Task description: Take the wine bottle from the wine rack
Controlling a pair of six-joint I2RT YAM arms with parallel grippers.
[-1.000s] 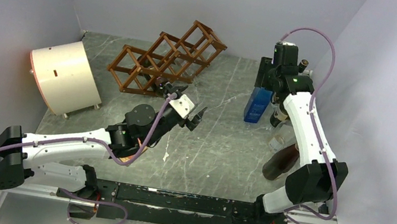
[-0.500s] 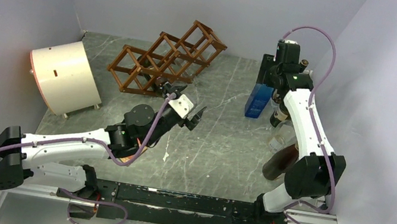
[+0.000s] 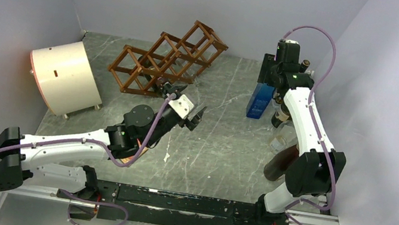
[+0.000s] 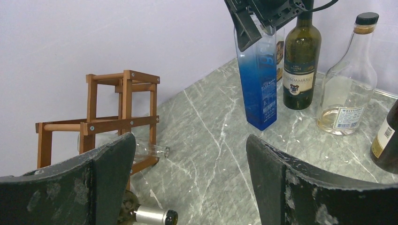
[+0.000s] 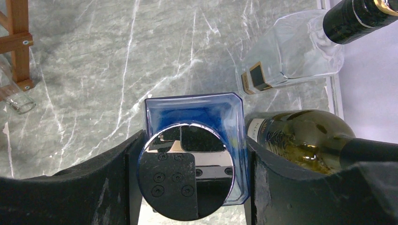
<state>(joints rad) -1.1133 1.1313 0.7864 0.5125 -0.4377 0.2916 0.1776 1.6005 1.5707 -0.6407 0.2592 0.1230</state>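
My right gripper is ready to release the blue square bottle, as it would stay standing on its base on the flat floor if I opened now.
The reddish-brown wine rack stands at the back left and also shows in the left wrist view. A wine bottle neck with a silver capsule lies at the rack's foot, its body hidden behind my left finger. A clear bottle lies in a low cell. My left gripper hovers open just right of the rack, with nothing between its fingers. My right gripper is shut on the top of an upright blue square bottle at the back right.
A green wine bottle, a clear labelled bottle and a dark brown bottle stand near the right wall beside the blue one. A cream drum lies at the left.
My right arm and the blue bottle have edged slightly toward the back wall. The left arm has barely moved.
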